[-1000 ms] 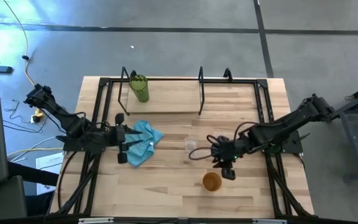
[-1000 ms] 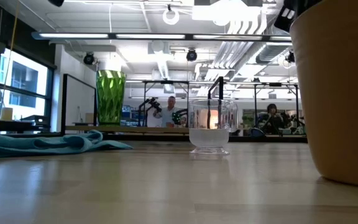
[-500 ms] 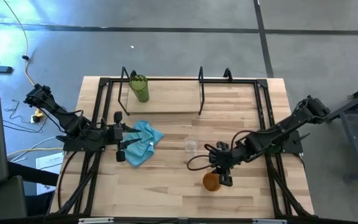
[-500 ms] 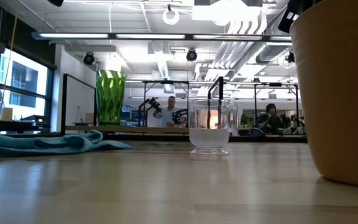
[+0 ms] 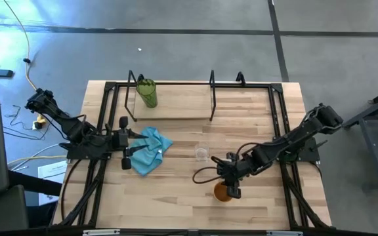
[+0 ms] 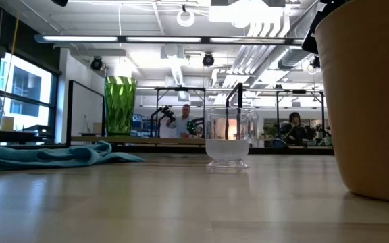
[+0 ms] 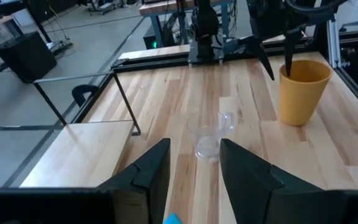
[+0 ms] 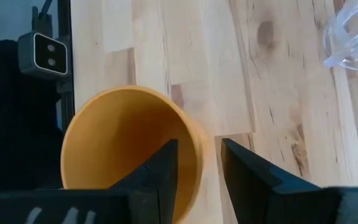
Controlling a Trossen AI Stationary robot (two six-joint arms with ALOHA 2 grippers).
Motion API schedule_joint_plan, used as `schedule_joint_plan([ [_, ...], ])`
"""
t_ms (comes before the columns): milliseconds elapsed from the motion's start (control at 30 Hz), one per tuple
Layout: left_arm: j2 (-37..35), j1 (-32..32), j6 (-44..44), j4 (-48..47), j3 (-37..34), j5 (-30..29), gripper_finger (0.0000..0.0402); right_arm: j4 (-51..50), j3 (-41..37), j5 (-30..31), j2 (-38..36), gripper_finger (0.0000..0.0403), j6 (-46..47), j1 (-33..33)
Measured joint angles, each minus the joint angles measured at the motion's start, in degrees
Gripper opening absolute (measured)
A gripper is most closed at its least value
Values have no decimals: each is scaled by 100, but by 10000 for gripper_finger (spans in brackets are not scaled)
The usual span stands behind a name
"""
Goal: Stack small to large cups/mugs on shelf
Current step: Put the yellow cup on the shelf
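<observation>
I will grab the orange-tan cup by its rim (image 8: pixel 197 140) with my right gripper next. Then I can stack it on the shelf beside the green tumbler.
The orange-tan cup (image 5: pixel 222 192) stands upright on its base near the table's near edge. My right gripper (image 8: pixel 199 143) is open and points down over it. One finger (image 8: pixel 160 171) stands inside the cup's rim (image 8: pixel 191 134) and the other (image 8: pixel 247 171) outside it, with no touch showing. The small clear glass cup (image 5: pixel 201 153) stands on the table's middle. The green tumbler (image 5: pixel 147 92) stands on the shelf (image 5: pixel 176 105), at its left end. My left gripper (image 5: pixel 128 155) waits open by the blue cloth (image 5: pixel 151 149).
The shelf's black wire posts (image 5: pixel 212 98) rise along the table's far side. Black frame rails (image 5: pixel 277 111) run down both table sides. The blue cloth lies left of the glass cup. Bare wood (image 5: pixel 169 196) stretches left of the orange cup along the near edge.
My right gripper has moved toward the table's near and left edges. It has come from beside the glass cup to over the orange cup, and its fingers now straddle the cup's rim. My left gripper has drawn back slightly toward the left edge. No cup has moved.
</observation>
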Motion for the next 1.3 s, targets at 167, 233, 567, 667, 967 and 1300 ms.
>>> schedule_joint_plan([
  [167, -13, 0, -15, 4, 0, 25, 129, -3, -2, 42, 0, 111, 11, 7],
  [233, -15, 0, -17, 6, 0, 30, 129, -3, -2, 42, 9, 104, 13, 7],
  [567, -15, 0, -17, 2, 0, 32, 129, -4, -7, 56, 33, 72, 9, 7],
  [667, -15, 0, -15, 2, 0, 32, 129, -5, -7, 62, 33, 59, 4, 7],
  [967, -15, 0, -2, -9, 0, 32, 129, 172, -9, 160, 33, 5, -328, 5],
  [1300, -67, 0, -17, -133, 0, 34, 129, -137, 498, 131, 33, 1, -814, -239],
])
